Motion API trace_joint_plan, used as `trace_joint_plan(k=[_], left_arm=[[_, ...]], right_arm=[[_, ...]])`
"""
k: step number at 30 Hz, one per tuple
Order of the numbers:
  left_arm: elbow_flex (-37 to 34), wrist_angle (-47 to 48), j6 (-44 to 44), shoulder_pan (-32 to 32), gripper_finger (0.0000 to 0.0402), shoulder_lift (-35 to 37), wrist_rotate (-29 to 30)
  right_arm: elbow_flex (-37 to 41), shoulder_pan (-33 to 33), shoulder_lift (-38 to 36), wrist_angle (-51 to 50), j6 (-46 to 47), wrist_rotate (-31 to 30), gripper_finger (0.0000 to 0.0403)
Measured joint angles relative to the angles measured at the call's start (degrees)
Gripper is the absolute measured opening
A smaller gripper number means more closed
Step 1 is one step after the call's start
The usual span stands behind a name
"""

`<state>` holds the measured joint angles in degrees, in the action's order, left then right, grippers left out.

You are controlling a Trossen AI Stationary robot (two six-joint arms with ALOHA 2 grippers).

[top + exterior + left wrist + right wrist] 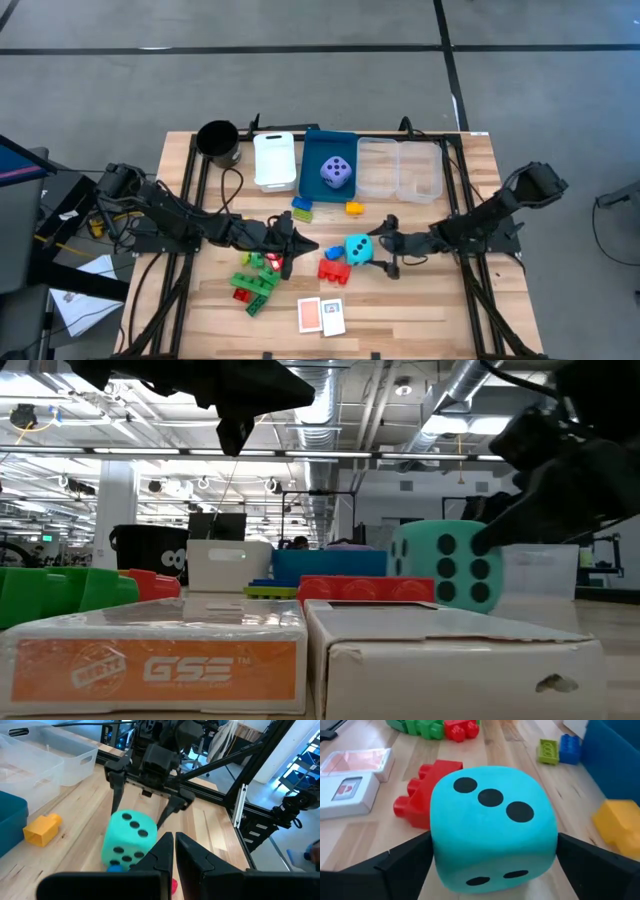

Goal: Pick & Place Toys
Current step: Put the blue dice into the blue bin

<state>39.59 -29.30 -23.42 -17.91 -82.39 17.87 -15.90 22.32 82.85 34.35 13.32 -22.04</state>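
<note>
My right gripper grips the cyan die by its two opposite open sides next, since a red brick (334,271) crowds one side of the die.
A cyan die (358,249) sits on the table near the middle, with a red brick (333,270) just beside it. My right gripper (376,252) comes from the table's right and is open, with one finger on each side of the die (490,825). My left gripper (305,247) is shut and hovers above the table, left of the die, with nothing in it. Green and red bricks (255,282) lie under and near it. Two card boxes (322,315) lie near the front edge. A purple die (337,172) rests in the blue bin (312,148). My right gripper has its fingers (402,865) alongside two opposite side faces of the cyan die, slanting down from the table's right. The die rests on the table. I cannot tell whether the fingers touch it.
At the back stand a black cup (218,142), a white bin (273,160) and two clear bins (400,168). A yellow brick (354,208) and a green and blue brick pair (302,208) lie in front of the blue bin. Bare wood shows at the front right.
</note>
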Motion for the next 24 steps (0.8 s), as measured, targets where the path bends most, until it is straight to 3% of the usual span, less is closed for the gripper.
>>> trace_joint_plan(k=[6, 11, 16, 24], left_arm=[[0.0, 0.8, 0.0, 0.0, 0.0013, 0.0, 0.2], [0.0, 1.0, 0.0, 0.0, 0.0013, 0.0, 0.2], [0.0, 1.2, 0.0, 0.0, 0.0013, 0.0, 0.2], [0.0, 1.5, 0.0, 0.0, 0.0013, 0.0, 0.2]], right_arm=[[-6.0, -0.4, 6.4, -0.1, -1.1, 1.9, 0.0342], [-9.3, -0.4, 7.5, -1.4, -1.4, 2.7, 0.0292], [-10.0, -0.2, 5.2, -2.4, -1.3, 3.5, 0.0286], [-10.1, -0.2, -5.0, -3.5, -2.2, -3.8, 0.0286]])
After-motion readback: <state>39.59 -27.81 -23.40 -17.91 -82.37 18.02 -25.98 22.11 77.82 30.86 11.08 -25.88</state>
